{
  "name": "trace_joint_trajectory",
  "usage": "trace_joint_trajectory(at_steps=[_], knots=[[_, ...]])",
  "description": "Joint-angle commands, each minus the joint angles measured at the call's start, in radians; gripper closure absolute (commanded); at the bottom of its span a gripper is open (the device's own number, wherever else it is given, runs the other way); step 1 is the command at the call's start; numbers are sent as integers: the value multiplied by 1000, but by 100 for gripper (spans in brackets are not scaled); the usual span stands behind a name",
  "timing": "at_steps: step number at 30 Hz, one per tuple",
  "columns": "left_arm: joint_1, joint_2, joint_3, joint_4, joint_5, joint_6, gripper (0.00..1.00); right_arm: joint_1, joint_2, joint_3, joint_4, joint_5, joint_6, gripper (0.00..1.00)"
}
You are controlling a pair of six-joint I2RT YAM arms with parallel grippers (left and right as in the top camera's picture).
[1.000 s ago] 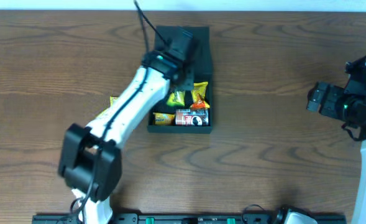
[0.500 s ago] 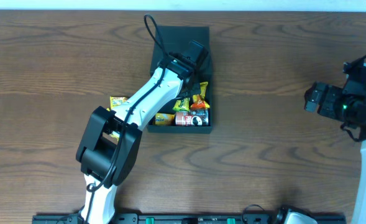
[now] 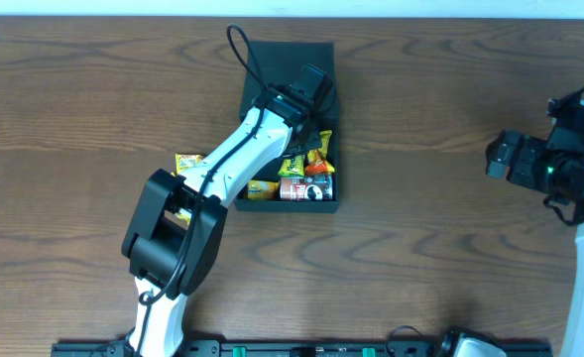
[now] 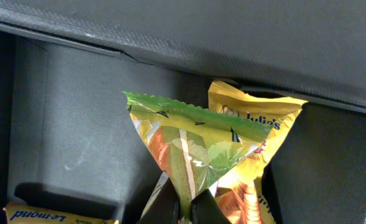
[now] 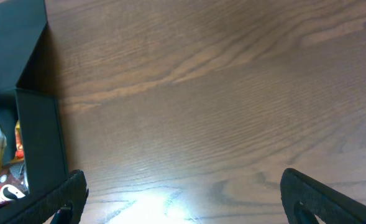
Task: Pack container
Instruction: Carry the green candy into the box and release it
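Observation:
The green snack packet is inside the container's sides, partly over the yellow packet; my left gripper should release it next, and it would land inside.
The dark green-black container [image 3: 329,117] lies at the table's upper middle with its flap lid [image 3: 290,55] open at the far end. Inside are a red can [image 3: 307,188], yellow and orange snack packets [image 3: 318,157] and a yellow bar [image 3: 262,188]. My left gripper [image 4: 181,210] is inside the box, shut on a green snack packet [image 4: 192,140] held over a yellow packet [image 4: 257,118]. My right gripper [image 5: 183,193] is open and empty above bare wood at the far right; the box wall [image 5: 40,143] shows at its left.
A yellow snack packet [image 3: 189,162] lies on the table just left of the box, partly under the left arm. A black rail runs along the table's front edge [image 3: 301,348]. The right arm [image 3: 559,164] stands at the right edge.
The left arm has swung its base link toward the box and the gripper has moved down into the box with the green packet. In the last half second nothing moved. The right arm stayed put.

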Motion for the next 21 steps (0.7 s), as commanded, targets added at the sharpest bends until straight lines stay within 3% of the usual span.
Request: trace_joint_trajectory(at_steps=[1,13,19,21], knots=[[-10,19,16,-8,23,-11,94,-8,-3,5,5,-8,10,1],[-11,21,16,-13,-10,-10,94,-8,-3,5,5,-8,10,1],[-11,21,16,-14,13,2,23,-8,-3,5,5,-9,10,1],[-10,21,16,-15,13,16,18,-8,-3,5,5,-10,10,1]])
